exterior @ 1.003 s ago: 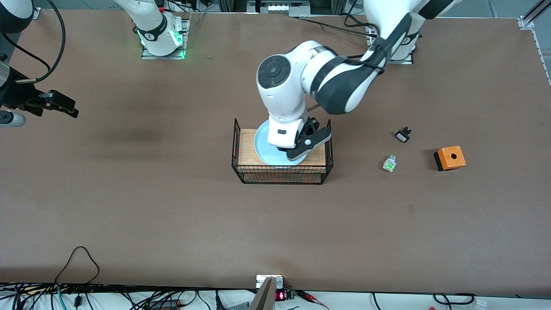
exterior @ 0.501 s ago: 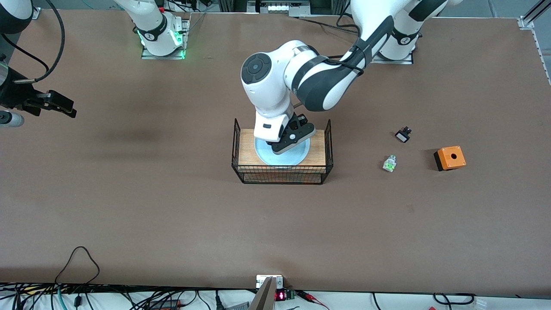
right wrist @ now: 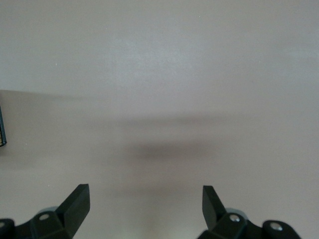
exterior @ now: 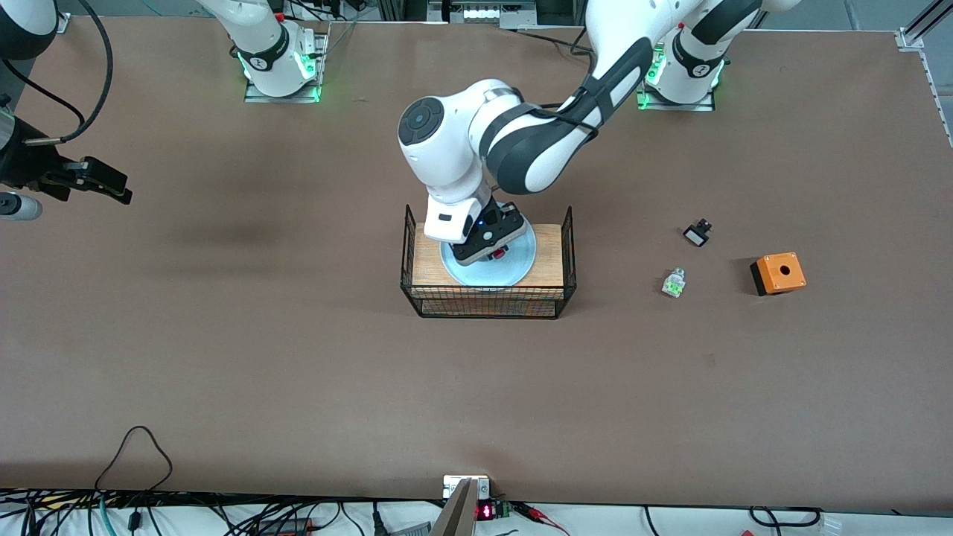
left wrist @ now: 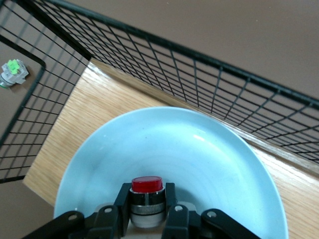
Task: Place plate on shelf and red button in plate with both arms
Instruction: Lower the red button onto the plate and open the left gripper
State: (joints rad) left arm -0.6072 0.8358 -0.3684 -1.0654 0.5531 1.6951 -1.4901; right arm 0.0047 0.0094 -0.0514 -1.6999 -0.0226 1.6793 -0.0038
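The red button (left wrist: 147, 199) hangs low over the plate's middle in the left wrist view, so it is now time for my left gripper to release it.
The pale light-blue plate (exterior: 515, 266) lies flat on a wooden board inside a black wire basket at mid-table. My left gripper (exterior: 493, 250) hangs low over the plate's middle, shut on the red button (exterior: 497, 254). In the left wrist view the plate (left wrist: 199, 149) fills the lower middle of the frame, and the red button (left wrist: 147, 184) stands cap-outward between the black fingers (left wrist: 170, 198) of the left gripper (left wrist: 147, 195). My right gripper (exterior: 110, 186) waits over bare table at the right arm's end. Seen from the right wrist, the right gripper (right wrist: 144, 199) is open with nothing between its fingers.
The wire basket (exterior: 488, 301) has tall mesh sides round the wooden board (exterior: 426, 253). Toward the left arm's end lie a small black part (exterior: 697, 234), a green-and-clear part (exterior: 674, 284) and an orange box with a round hole (exterior: 778, 272).
The left arm has carried the red button from the plate's edge toward its middle, shifting toward the right arm's end. The right arm has stayed put.
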